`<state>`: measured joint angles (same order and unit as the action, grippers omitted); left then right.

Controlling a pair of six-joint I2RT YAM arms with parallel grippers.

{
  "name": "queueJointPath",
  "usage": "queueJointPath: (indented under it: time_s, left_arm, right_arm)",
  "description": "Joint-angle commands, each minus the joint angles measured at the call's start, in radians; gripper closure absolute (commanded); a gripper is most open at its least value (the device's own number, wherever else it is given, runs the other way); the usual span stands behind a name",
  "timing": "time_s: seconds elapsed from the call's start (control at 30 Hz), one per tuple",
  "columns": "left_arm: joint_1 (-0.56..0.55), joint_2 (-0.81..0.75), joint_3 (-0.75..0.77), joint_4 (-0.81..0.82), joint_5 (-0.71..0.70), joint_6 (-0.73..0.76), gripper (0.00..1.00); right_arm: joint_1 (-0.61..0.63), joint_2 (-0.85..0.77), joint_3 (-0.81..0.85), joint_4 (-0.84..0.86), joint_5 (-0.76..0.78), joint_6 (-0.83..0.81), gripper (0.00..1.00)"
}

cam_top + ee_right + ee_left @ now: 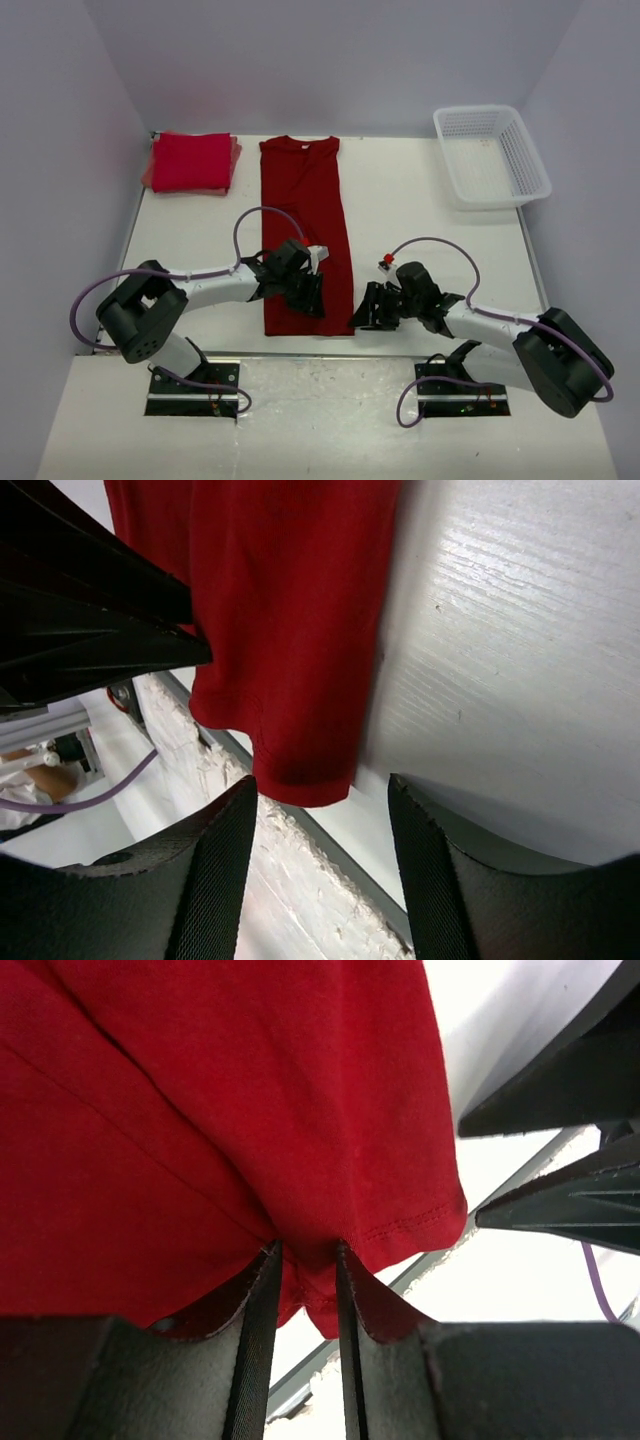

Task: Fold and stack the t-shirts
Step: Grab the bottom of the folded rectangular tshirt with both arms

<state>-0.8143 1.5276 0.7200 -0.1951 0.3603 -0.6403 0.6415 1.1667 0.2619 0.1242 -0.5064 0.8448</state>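
My right gripper next needs to grab the dark crimson t-shirt by its near hem corner, so both hem ends fold toward the neck.
A dark crimson t-shirt, folded lengthwise into a long strip, lies down the middle of the table with its neck at the far end. My left gripper sits on its near hem. In the left wrist view the gripper is shut on a pinched fold of the hem. My right gripper stands open at the shirt's near right corner. In the right wrist view that corner lies just ahead of the gap between the fingers, at the table's edge. A folded stack of bright red t-shirts rests at the back left.
A white lattice basket stands at the back right. The table's near edge runs right under both grippers, with the arm bases just below it. Walls close in the table on the left, back and right.
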Motion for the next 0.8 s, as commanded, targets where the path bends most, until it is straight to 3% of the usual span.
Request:
queueJointPath:
  time_s: [0.0,0.2,0.6,0.77]
  left_arm:
    - [-0.003,-0.003,0.024,0.026,-0.038,-0.016,0.7]
    - [-0.003,-0.015,0.027,0.011,-0.044,-0.013,0.7]
    - [-0.005,-0.044,-0.028,0.014,-0.06,-0.019,0.72]
    - [-0.003,-0.079,-0.071,0.017,-0.061,-0.035,0.79]
  right_arm:
    - [0.009,0.034,-0.018,0.077,-0.03,0.023,0.44]
    - [0.037,0.1,-0.019,0.14,-0.043,0.046,0.54]
    - [0.041,0.116,-0.02,0.141,-0.037,0.056,1.0]
    - [0.047,0.091,-0.015,0.109,-0.012,0.054,1.0]
